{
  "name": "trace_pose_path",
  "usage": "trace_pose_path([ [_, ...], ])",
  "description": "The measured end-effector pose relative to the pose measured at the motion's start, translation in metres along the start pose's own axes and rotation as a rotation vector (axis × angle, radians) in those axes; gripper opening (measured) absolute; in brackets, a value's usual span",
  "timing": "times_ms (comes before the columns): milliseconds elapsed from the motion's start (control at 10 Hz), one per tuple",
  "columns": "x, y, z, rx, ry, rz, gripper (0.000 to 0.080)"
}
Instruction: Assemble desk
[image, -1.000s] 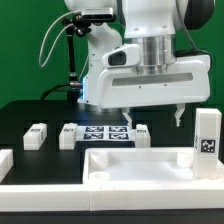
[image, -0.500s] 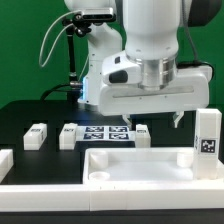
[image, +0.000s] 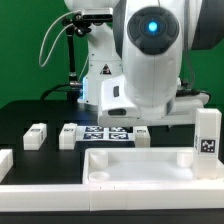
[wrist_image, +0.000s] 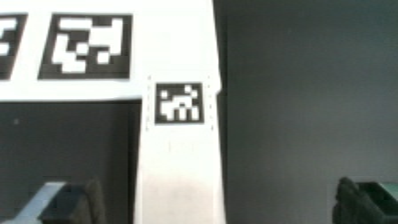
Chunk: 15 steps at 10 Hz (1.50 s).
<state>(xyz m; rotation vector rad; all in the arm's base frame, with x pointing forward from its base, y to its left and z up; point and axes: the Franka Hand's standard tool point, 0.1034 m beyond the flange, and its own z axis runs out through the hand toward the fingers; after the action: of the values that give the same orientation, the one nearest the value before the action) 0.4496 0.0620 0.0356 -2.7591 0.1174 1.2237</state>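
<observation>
My open fingers hang above the tagged leg post in the wrist view, so it is too early to close. My gripper lowers first.
The desk slab (image: 140, 165), white with a recessed middle, lies at the front of the black table. One leg post (image: 207, 130) stands upright at the exterior view's right. Three more leg posts lie flat: two on the left (image: 36, 136) (image: 68, 135) and one (image: 140, 132) just right of the marker board (image: 105, 135). In the wrist view my gripper (wrist_image: 214, 205) is open above a tagged leg post (wrist_image: 178, 150), which lies between the dark fingertips (wrist_image: 54, 205), nearer one of them. In the exterior view the arm (image: 150, 60) hides the gripper.
The marker board's tags (wrist_image: 89, 45) lie beside the leg post in the wrist view. Low white border rails (image: 40, 188) run along the table's front and the exterior view's left. The arm's base and cables stand at the back.
The arm's wrist has swung round toward the exterior camera and now covers the gripper, whose fingers showed hanging above the leg post by the marker board. The parts have not moved.
</observation>
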Motion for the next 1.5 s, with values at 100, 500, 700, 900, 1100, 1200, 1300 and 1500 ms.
trace_pose_path([
  [100,0.004,0.0,-0.001,-0.001,0.018,0.0,0.0649],
  [500,0.006,0.004,0.017,-0.004,-0.03,0.009,0.0649],
  [700,0.002,0.007,0.034,-0.008,-0.116,0.038,0.0649],
  [900,0.006,0.007,0.033,-0.008,-0.106,0.037,0.0563],
  [1100,0.006,0.008,0.034,-0.008,-0.107,0.037,0.0427],
  [1200,0.006,0.008,0.034,-0.008,-0.107,0.037,0.0286],
  [1300,0.006,0.008,0.034,-0.008,-0.107,0.038,0.0287],
  [1500,0.006,0.008,0.034,-0.008,-0.107,0.038,0.0287],
])
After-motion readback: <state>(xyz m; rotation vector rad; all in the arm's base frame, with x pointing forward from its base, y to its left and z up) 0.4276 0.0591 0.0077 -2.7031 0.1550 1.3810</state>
